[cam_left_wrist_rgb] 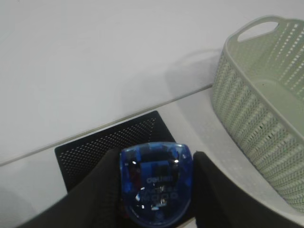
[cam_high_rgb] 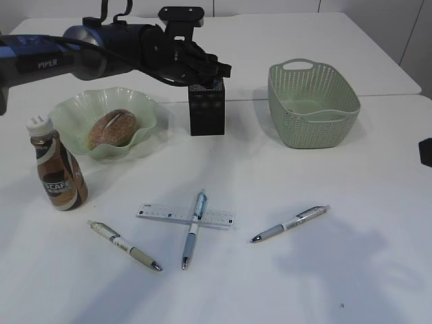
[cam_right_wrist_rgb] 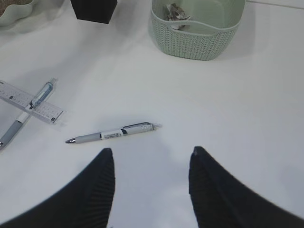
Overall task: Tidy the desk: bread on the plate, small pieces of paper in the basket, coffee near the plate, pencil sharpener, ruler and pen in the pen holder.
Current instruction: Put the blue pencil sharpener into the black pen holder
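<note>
The blue pencil sharpener (cam_left_wrist_rgb: 156, 183) is in the pen holder's opening (cam_left_wrist_rgb: 114, 142) and would lie inside, so the robot's left gripper should open.
My left gripper (cam_high_rgb: 219, 69) (cam_left_wrist_rgb: 156, 153) is shut on a blue translucent pencil sharpener (cam_left_wrist_rgb: 156, 185) and holds it just above the black mesh pen holder (cam_high_rgb: 206, 108) (cam_left_wrist_rgb: 109, 140). The bread (cam_high_rgb: 113, 128) lies on the green wavy plate (cam_high_rgb: 145, 100). The coffee bottle (cam_high_rgb: 57, 172) stands upright in front of the plate at the left. A clear ruler (cam_high_rgb: 169, 214) (cam_right_wrist_rgb: 19, 97) lies under a blue pen (cam_high_rgb: 193, 229) (cam_right_wrist_rgb: 42, 91). Two more pens (cam_high_rgb: 125, 245) (cam_high_rgb: 289, 223) (cam_right_wrist_rgb: 114, 133) lie on the table. My right gripper (cam_right_wrist_rgb: 149, 152) is open and empty above the table, near the grey pen.
The green basket (cam_high_rgb: 314, 104) (cam_left_wrist_rgb: 266, 109) (cam_right_wrist_rgb: 194, 35) stands right of the pen holder and holds small pieces of paper (cam_right_wrist_rgb: 173, 12). A table seam runs behind the pen holder. The right arm shows only at the exterior view's right edge (cam_high_rgb: 426, 152).
</note>
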Robot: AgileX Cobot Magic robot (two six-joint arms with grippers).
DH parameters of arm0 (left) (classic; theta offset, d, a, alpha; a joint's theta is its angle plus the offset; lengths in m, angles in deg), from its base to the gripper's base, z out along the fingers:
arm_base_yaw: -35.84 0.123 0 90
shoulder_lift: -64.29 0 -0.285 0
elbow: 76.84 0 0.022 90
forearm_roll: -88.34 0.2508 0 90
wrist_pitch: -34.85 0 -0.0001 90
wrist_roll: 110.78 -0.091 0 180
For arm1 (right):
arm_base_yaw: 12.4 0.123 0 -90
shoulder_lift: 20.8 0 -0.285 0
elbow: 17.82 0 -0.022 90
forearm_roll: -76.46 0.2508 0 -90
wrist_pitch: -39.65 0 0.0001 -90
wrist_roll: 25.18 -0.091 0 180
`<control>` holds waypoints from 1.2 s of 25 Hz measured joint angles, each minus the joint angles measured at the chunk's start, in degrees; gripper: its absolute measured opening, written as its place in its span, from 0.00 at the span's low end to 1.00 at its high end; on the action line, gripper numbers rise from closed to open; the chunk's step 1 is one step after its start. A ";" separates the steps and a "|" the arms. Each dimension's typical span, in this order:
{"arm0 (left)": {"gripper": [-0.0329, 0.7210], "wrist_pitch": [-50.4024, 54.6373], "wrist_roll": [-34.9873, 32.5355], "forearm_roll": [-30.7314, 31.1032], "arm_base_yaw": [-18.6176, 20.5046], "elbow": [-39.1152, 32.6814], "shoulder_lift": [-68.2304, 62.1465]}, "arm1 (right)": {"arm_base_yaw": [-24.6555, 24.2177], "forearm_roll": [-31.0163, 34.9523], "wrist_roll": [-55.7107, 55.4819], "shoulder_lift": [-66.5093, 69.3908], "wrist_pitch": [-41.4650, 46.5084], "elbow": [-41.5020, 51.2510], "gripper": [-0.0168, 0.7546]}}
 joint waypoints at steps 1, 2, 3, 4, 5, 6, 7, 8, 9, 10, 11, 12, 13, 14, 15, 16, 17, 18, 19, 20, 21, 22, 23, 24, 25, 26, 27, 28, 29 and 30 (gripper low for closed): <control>0.44 0.11 0.00 0.00 0.00 0.00 0.00 | 0.00 0.00 0.00 0.00 0.00 0.00 0.55; 0.44 0.20 0.00 0.00 0.00 0.00 0.00 | 0.00 0.00 0.00 0.00 0.00 0.00 0.55; 0.44 0.20 0.00 0.00 0.00 0.00 0.00 | 0.00 0.00 0.00 0.00 0.00 0.00 0.55; 0.45 0.20 -0.09 0.00 0.00 0.00 0.00 | 0.00 0.00 0.00 0.00 0.00 0.00 0.55; 0.46 0.20 -0.09 0.00 0.00 0.00 0.00 | 0.00 0.00 0.00 0.00 0.00 0.00 0.55; 0.46 0.20 -0.09 0.00 0.00 0.00 0.00 | 0.00 0.00 0.00 0.00 0.00 0.00 0.55; 0.47 0.23 -0.09 0.00 0.00 0.00 0.00 | 0.00 0.00 0.00 0.00 0.00 0.00 0.55; 0.48 0.34 -0.09 0.00 0.11 0.00 0.00 | 0.00 0.00 0.00 0.00 0.00 0.00 0.55; 0.48 0.34 -0.09 0.00 0.21 0.00 0.00 | 0.00 0.00 0.00 0.00 0.00 0.00 0.55; 0.48 0.37 -0.09 0.00 0.20 0.00 0.00 | 0.00 0.00 0.00 0.00 0.00 0.00 0.55; 0.49 0.46 -0.09 0.00 0.20 0.00 0.00 | 0.00 0.00 0.00 0.00 0.00 0.00 0.55; 0.49 0.46 -0.09 0.00 0.20 0.00 0.00 | 0.00 0.00 0.00 0.00 0.00 0.00 0.55; 0.49 0.58 -0.09 0.00 0.20 0.00 0.00 | 0.00 0.00 0.00 0.00 0.00 0.00 0.55; 0.49 0.58 -0.09 0.00 0.20 0.00 0.00 | 0.00 0.00 0.00 0.00 0.00 0.00 0.55; 0.49 0.58 -0.09 0.00 0.20 0.00 0.00 | 0.00 0.00 0.00 0.00 0.00 0.00 0.55; 0.49 0.58 -0.09 0.00 0.20 0.00 0.00 | 0.00 0.00 0.00 0.00 0.00 0.00 0.55; 0.50 0.58 -0.09 0.00 0.20 0.00 0.00 | 0.00 0.00 0.00 0.00 0.00 0.00 0.55; 0.50 0.58 -0.09 0.00 0.20 0.00 0.00 | 0.00 0.00 0.00 0.00 0.00 0.00 0.55; 0.50 0.58 -0.09 0.00 0.20 0.00 0.00 | 0.00 0.00 0.00 0.00 0.00 0.00 0.55; 0.51 0.58 -0.09 0.00 0.22 0.00 0.00 | 0.00 0.00 0.00 0.00 0.00 0.00 0.55; 0.51 0.58 -0.09 0.00 0.32 0.00 0.00 | 0.00 0.00 0.00 0.00 0.00 0.00 0.55; 0.53 0.58 -0.09 0.00 0.32 0.00 0.00 | 0.00 0.00 0.00 0.00 0.00 0.00 0.55; 0.56 0.58 -0.09 0.00 0.44 0.00 0.00 | 0.00 0.00 0.00 0.00 0.00 0.00 0.55; 0.58 0.58 -0.09 0.00 0.56 0.00 0.00 | 0.00 0.00 0.00 0.00 0.00 0.00 0.55; 0.60 0.58 -0.09 0.00 0.81 0.00 0.00 | 0.00 0.00 0.00 0.00 0.00 0.00 0.55; 0.62 0.58 -0.09 0.00 0.92 0.00 0.00 | 0.00 0.00 0.00 0.00 0.00 0.00 0.55; 0.63 0.58 -0.09 0.00 0.94 0.00 0.00 | 0.00 0.00 0.00 0.00 0.00 0.00 0.55; 0.63 0.58 -0.09 0.00 1.04 0.00 0.00 | 0.00 0.00 0.00 0.00 0.00 0.00 0.55; 0.64 0.58 -0.09 0.00 1.04 0.00 0.00 | 0.00 0.00 0.00 0.00 0.00 0.00 0.55; 0.64 0.69 -0.09 0.00 1.04 0.00 0.00 | 0.00 0.00 0.00 0.00 0.00 0.00 0.55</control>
